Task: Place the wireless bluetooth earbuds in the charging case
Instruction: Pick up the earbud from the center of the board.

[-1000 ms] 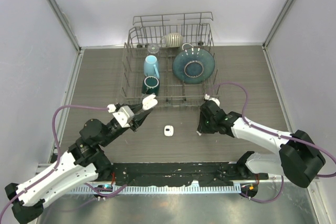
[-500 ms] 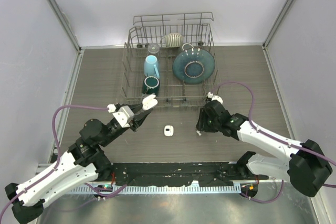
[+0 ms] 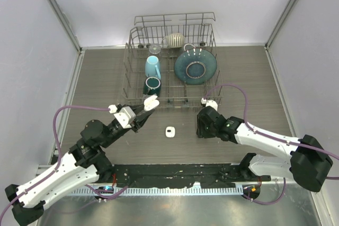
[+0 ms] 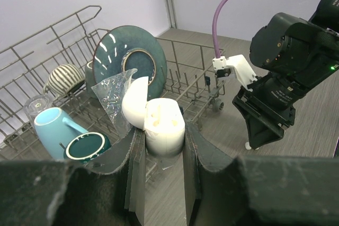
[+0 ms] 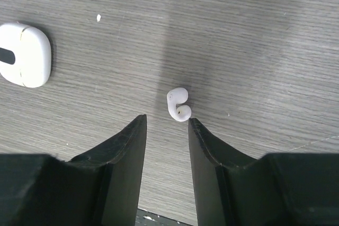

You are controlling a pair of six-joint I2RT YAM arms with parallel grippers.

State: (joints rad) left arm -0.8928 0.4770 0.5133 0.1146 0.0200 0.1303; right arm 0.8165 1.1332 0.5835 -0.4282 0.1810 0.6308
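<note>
I should reach the small white earbud with my right gripper and grab its nearest end, so its far rounded end stays free to enter the charging case [image 3: 150, 102].
My left gripper [image 3: 142, 114] is shut on an open white charging case [image 3: 150, 102] and holds it above the table, lid tilted back; the left wrist view shows the case [image 4: 164, 125] between the fingers [image 4: 135, 157]. One small white earbud [image 5: 178, 104] lies on the table just beyond my open right gripper [image 5: 167, 121], close to its right fingertip. The right gripper [image 3: 202, 129] hovers low over that spot, and the earbud also shows in the left wrist view [image 4: 247, 145]. No other earbuds are in view.
A second white case [image 3: 170, 132], closed, lies on the table between the arms and shows in the right wrist view [image 5: 24, 54]. A wire dish rack [image 3: 130, 86] behind holds a light blue cup [image 3: 152, 67], a dark teal cup [image 3: 152, 85], a blue plate [image 3: 195, 67] and a striped bowl [image 3: 174, 39].
My right gripper has shifted a little left and toward the near edge, now standing over the earbud. The left arm and its case have not moved.
</note>
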